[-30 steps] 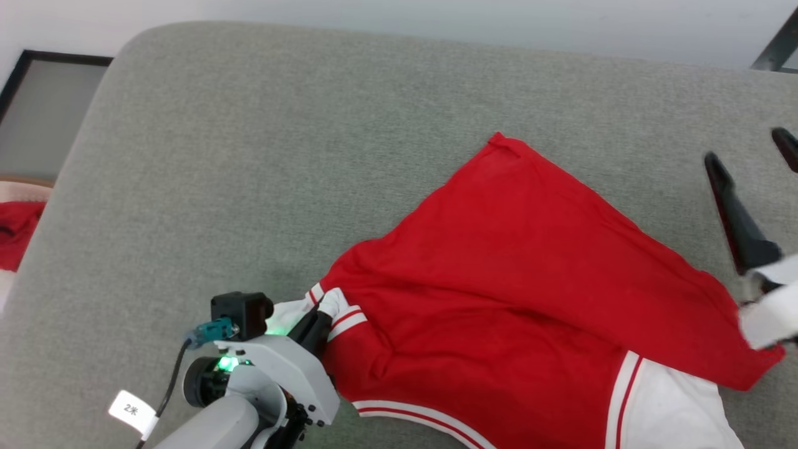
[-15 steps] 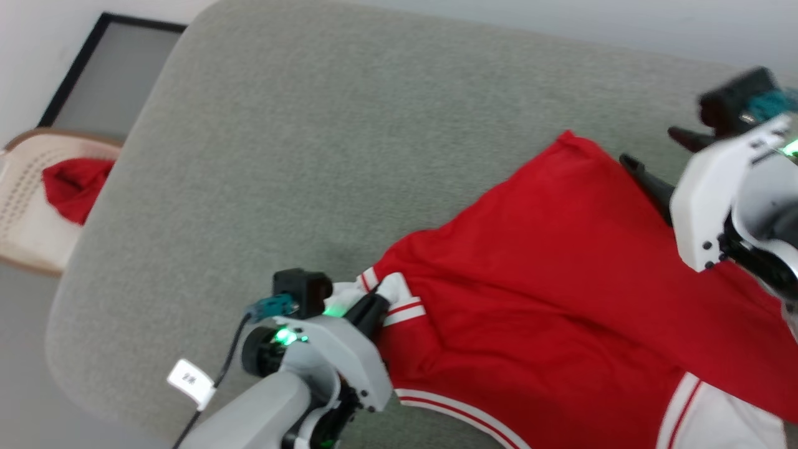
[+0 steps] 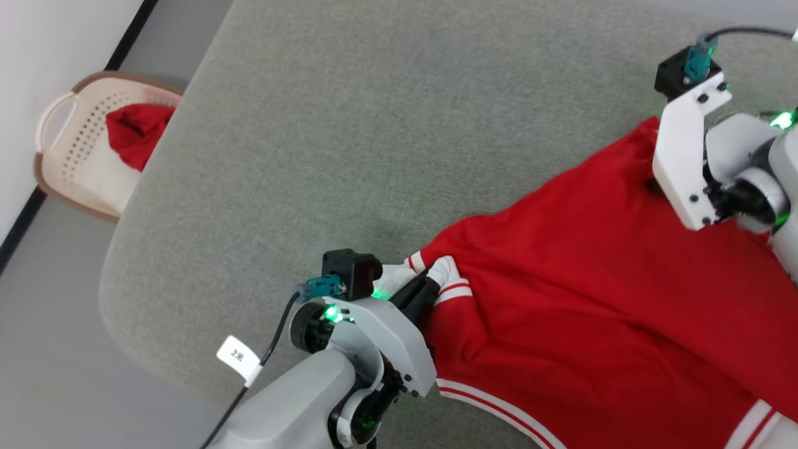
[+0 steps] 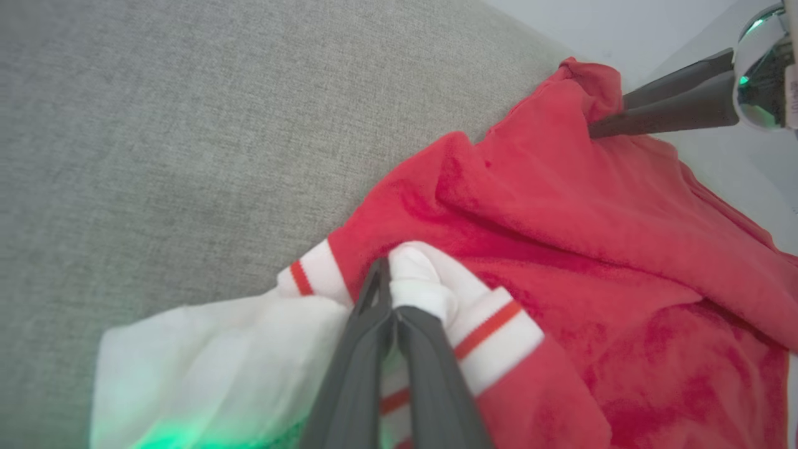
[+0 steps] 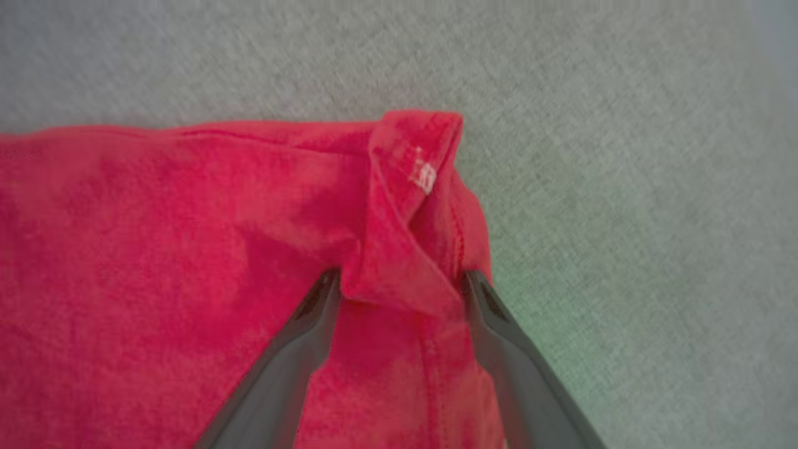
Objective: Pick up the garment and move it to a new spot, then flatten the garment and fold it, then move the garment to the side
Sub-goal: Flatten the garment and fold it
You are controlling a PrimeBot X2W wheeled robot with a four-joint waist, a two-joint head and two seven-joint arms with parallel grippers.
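Observation:
My right gripper pinches the hemmed corner of the garment point(image 5: 408, 278) next, since it stands up in a fold while the red cloth point(image 5: 187, 292) around it lies slack.
The garment point(image 3: 592, 293), a bright red jersey with white sleeves and red-white striped trim, lies rumpled on the right of a grey cushion point(image 3: 374, 125). My left gripper point(image 3: 431, 285) is shut on the white striped sleeve cuff point(image 4: 430, 293) at the garment's left edge, its fingertips point(image 4: 381, 280) pinched together on the cloth. My right gripper point(image 5: 402, 277) is open, one finger point(image 5: 312, 324) on each side of a folded red corner point(image 5: 411, 187) at the garment's far end. In the head view the white right wrist point(image 3: 682, 162) covers those fingers.
A cream perforated basket point(image 3: 75, 134) with a plain red cloth bundle point(image 3: 134, 134) stands on the floor off the cushion's left edge. Bare grey cushion stretches left of and beyond the garment. The cushion's rounded front-left corner point(image 3: 124, 299) drops to grey floor.
The head camera has swung, shifting the whole picture. My right gripper has come in from the right to straddle the garment's far corner. The left gripper still holds the cuff.

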